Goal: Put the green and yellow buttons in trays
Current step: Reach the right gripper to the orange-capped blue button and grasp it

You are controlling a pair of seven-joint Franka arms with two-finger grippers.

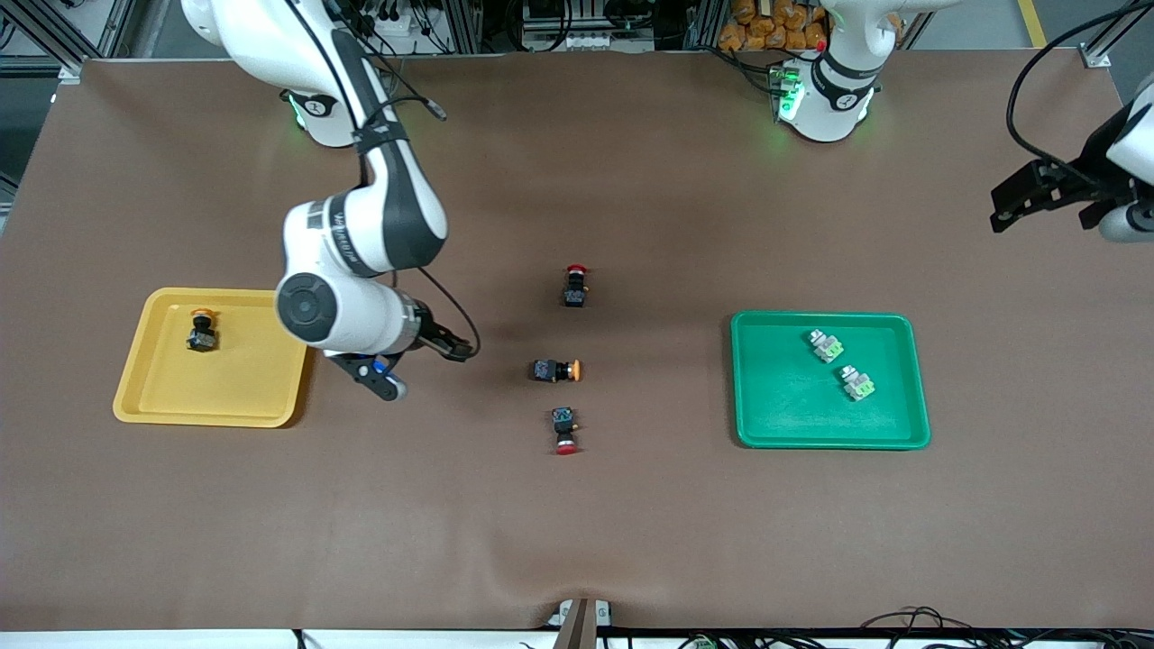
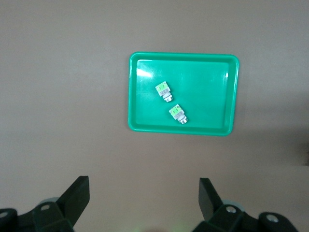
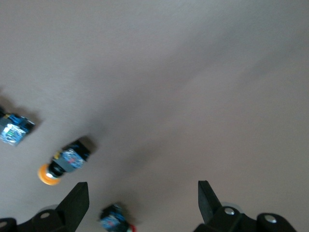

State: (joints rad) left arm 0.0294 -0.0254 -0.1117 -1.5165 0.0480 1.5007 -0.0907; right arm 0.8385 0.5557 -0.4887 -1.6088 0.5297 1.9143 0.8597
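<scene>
I will next use my right gripper to grab the yellow button by its blue-and-black body (image 1: 547, 370), so that I can place the button in the yellow tray (image 1: 234, 397).
Two green buttons (image 1: 826, 345) (image 1: 858, 383) lie in the green tray (image 1: 784, 406); the left wrist view shows them (image 2: 164, 90) (image 2: 178, 114) in that tray (image 2: 207, 72). One yellow button (image 1: 202, 330) lies in the yellow tray (image 1: 234, 397). The other yellow button (image 1: 555, 370) lies on its side mid-table and shows in the right wrist view (image 3: 65, 162). My right gripper (image 1: 424, 370) (image 3: 143, 200) is open and empty, between the yellow tray and the mid-table buttons. My left gripper (image 1: 1019, 203) (image 2: 144, 198) is open and empty, raised at the left arm's end of the table.
Two red-capped buttons lie mid-table, one (image 1: 575, 285) farther from the front camera than the loose yellow button, one (image 1: 565, 430) nearer. One of them (image 3: 115, 220) shows by the right gripper's fingers. The brown mat lies flat at its front edge.
</scene>
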